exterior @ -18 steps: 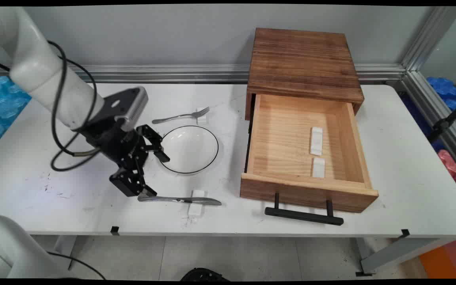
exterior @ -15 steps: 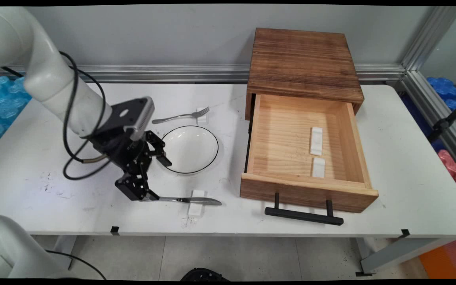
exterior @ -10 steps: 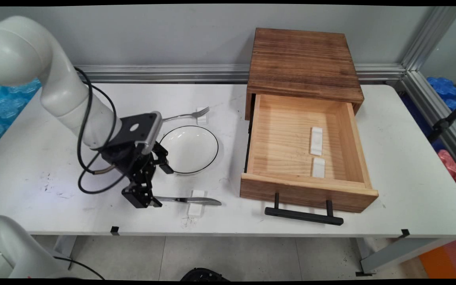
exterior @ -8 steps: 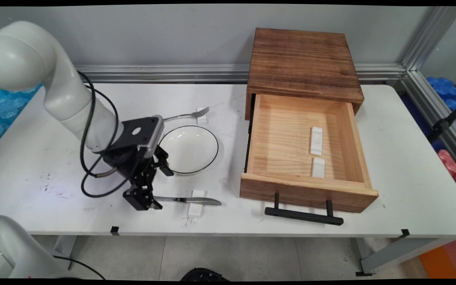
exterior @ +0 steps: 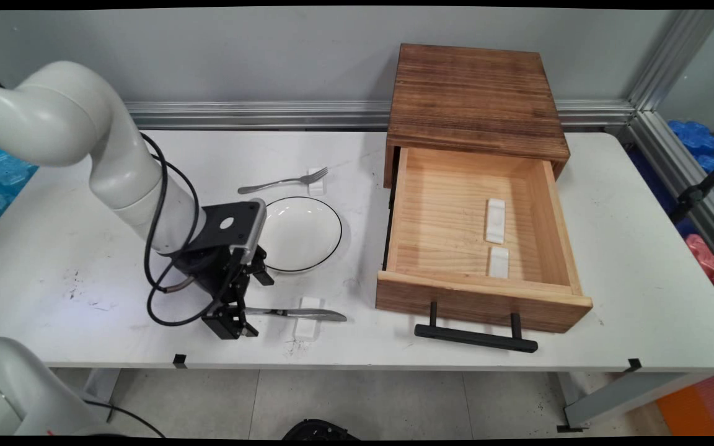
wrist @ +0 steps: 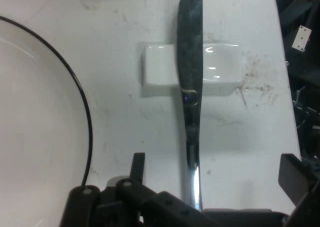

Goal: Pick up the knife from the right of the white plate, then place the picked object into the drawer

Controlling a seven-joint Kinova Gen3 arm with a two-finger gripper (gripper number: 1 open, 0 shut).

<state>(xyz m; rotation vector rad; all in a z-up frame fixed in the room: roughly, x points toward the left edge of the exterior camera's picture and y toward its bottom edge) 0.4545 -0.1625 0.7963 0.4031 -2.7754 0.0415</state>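
The metal knife needs to go over to the open drawer [exterior: 447,223], so my gripper will grab it by its handle end [exterior: 258,311] next.
A metal table knife [exterior: 295,313] lies near the table's front edge, its blade resting on a small white rest [exterior: 306,324]. My gripper [exterior: 249,302] is low over the knife's handle end, open, with one finger on each side of the handle. In the hand view the knife [wrist: 190,102] runs up the middle across the white rest [wrist: 159,70]. Its handle passes between my fingers [wrist: 138,166], and the gripper [wrist: 215,176] grips nothing. The white plate [exterior: 298,235] with a black rim lies just behind the gripper, and its rim [wrist: 86,118] shows at the hand view's left.
A fork [exterior: 282,181] lies on another white rest [exterior: 317,181] behind the plate. At right stands a wooden cabinet [exterior: 475,93] with its drawer [exterior: 444,235] pulled open. Two white rests [exterior: 495,220] lie in it, and its black handle [exterior: 475,338] juts toward the front edge.
The gripper has moved lower, almost straight down, over the knife's handle. Its fingers have stayed open. The knife has not moved.
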